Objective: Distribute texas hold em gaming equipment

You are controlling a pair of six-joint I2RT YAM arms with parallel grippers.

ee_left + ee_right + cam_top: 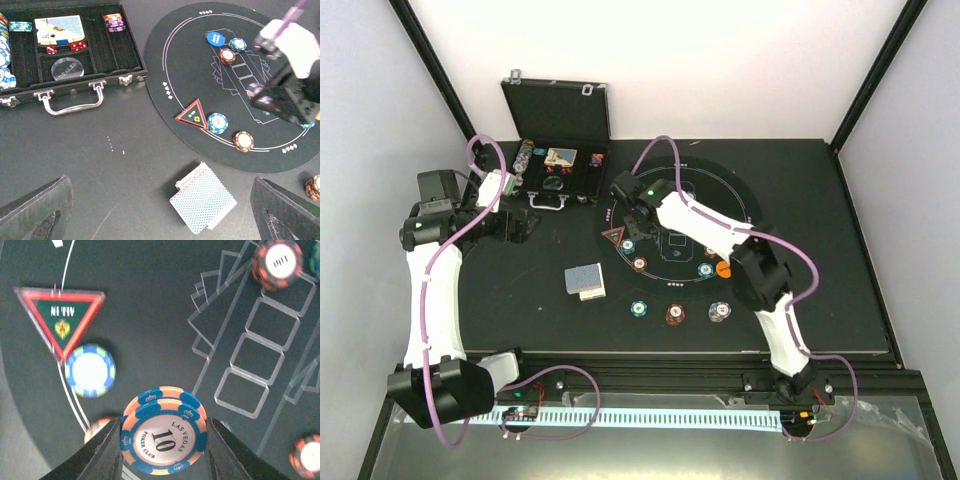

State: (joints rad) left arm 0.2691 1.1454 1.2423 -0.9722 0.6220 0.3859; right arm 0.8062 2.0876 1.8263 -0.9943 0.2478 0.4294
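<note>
I need to keep holding the chips with my right gripper, and should lower them about 8 cm and move them about 6 cm outward to the empty spot beside the red triangle marker before letting go. The chips are hanging above the mat [745, 205], short of that spot.
My right gripper [638, 230] [162, 440] hovers over the left part of the round mat [745, 205], shut on a small stack of blue-and-orange "10" chips [164, 437]. Just beyond it lie the red triangle marker [60, 317] [613, 238] and a teal chip [90, 370]. The blue-backed deck of cards [585, 281] [202, 197] lies on the table left of the mat. My left gripper [515, 225] [160, 215] is open and empty, above the table near the case. Teal [639, 308], red-brown [675, 314] and white [718, 312] chips lie along the mat's near edge.
The open black case [555, 165] [70, 55] with chips, cards and dice stands at the back left. An orange disc [723, 268] and a blue disc [215, 38] lie on the mat with more chips. The white walls close in on both sides.
</note>
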